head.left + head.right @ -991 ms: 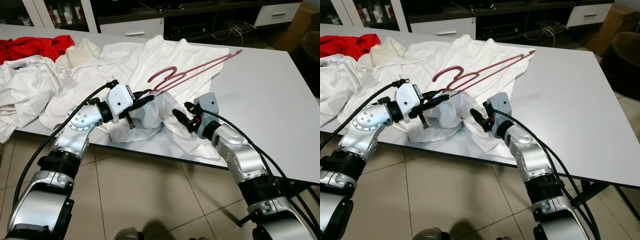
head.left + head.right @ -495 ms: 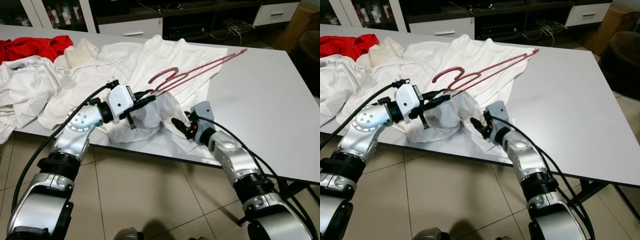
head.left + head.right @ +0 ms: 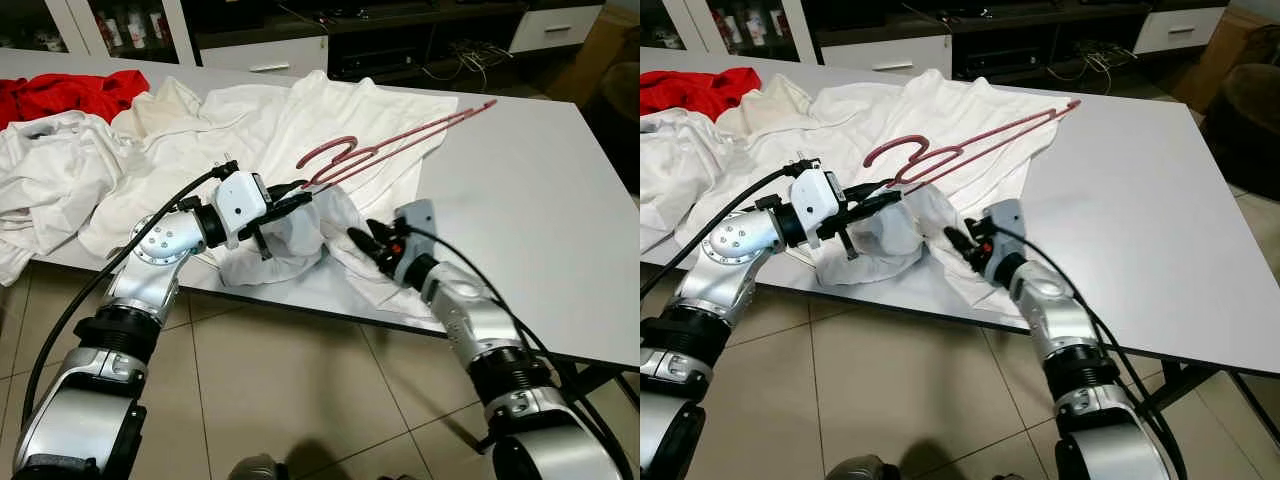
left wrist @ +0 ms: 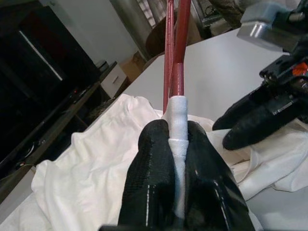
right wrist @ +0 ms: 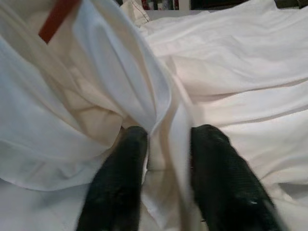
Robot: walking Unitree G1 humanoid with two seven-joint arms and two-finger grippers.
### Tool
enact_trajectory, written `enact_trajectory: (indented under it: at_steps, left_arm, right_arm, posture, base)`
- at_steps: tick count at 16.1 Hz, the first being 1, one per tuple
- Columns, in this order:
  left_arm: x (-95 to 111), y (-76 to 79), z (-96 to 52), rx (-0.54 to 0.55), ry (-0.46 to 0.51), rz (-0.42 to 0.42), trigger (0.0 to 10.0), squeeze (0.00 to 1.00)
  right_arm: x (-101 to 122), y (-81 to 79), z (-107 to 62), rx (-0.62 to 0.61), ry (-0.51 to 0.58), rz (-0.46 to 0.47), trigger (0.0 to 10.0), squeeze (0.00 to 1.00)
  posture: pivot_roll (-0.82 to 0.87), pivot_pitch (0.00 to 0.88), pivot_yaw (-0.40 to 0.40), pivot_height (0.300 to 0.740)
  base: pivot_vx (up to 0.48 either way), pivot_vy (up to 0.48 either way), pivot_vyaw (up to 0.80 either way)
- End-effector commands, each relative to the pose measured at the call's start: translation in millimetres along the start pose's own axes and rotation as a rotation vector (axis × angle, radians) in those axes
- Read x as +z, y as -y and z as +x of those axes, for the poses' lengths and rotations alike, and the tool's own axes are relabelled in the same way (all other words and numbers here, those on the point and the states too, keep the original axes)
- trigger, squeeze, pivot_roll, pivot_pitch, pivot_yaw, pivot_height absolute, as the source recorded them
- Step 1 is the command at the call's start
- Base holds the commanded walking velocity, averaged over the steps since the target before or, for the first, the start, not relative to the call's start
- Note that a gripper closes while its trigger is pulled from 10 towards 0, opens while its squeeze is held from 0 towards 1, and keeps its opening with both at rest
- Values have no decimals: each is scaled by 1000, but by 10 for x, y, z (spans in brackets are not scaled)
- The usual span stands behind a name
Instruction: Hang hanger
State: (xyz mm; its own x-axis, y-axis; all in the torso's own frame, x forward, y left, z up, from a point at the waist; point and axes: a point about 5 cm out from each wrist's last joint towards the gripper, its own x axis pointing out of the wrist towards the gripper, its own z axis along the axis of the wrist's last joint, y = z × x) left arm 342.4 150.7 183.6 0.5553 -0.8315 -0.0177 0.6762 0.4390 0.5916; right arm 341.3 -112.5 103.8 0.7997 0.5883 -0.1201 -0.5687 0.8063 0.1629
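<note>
My right gripper grabs that raised fold (image 5: 166,137) next, since a fold of the white shirt stands up while the rest lies spread on the tabletop.
A dark red hanger (image 3: 400,140) slants up over a white shirt (image 3: 300,115) spread on the white table (image 3: 540,200). My left gripper (image 3: 298,200) is shut on the hanger's near end, where shirt fabric wraps it; the left wrist view shows the fingers (image 4: 154,163) clamped on that white-wrapped bar. My right gripper (image 3: 360,238) is just to the right, at the bunched shirt near the table's front edge. Its fingers (image 5: 130,159) stand apart, and a fold of white cloth (image 5: 163,110) lies between them.
More white garments (image 3: 50,170) and a red one (image 3: 60,92) lie at the table's left. The right half of the table is bare. Dark cabinets (image 3: 400,40) and a cardboard box (image 3: 600,50) stand behind. Tiled floor lies below the front edge.
My right gripper dipped toward the table's front edge. The left gripper and hanger have stayed put.
</note>
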Motion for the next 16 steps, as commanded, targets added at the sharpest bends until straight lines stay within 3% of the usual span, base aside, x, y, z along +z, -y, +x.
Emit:
enact_trajectory:
  at_steps: [1, 6, 9, 10, 11, 16]
  left_arm:
    - [37, -16, -9, -5, 9, 16, 1333, 0]
    - [42, -19, -7, -3, 11, 17, 1294, 0]
    - [46, -18, -1, -5, 13, 18, 1412, 0]
    - [51, -16, -1, -6, 17, 21, 1412, 0]
    - [54, -14, -2, -6, 19, 24, 1373, 0]
    - [55, -9, -6, -5, 22, 24, 1294, 0]
  right_arm:
    - [76, -10, -10, 23, 37, -11, 0, 0]
    - [64, -108, -55, 107, 55, -19, 0, 0]
    - [41, -24, -45, 27, 22, -61, 0, 0]
    - [33, 23, -51, -14, 11, -70, 10000, 4]
    - [25, 44, -55, -34, 0, -70, 10000, 1000]
    - [29, 47, -48, -35, -4, -70, 10000, 1000]
  posture:
    - [138, 17, 11, 740]
    - [135, 21, 12, 740]
    - [135, 22, 13, 740]
    - [137, 23, 12, 740]
    - [138, 23, 11, 740]
    - [139, 24, 10, 740]
  base:
    - [0, 0, 0]
    - [0, 0, 0]
    - [0, 0, 0]
    - [0, 0, 0]
    - [0, 0, 0]
    - [0, 0, 0]
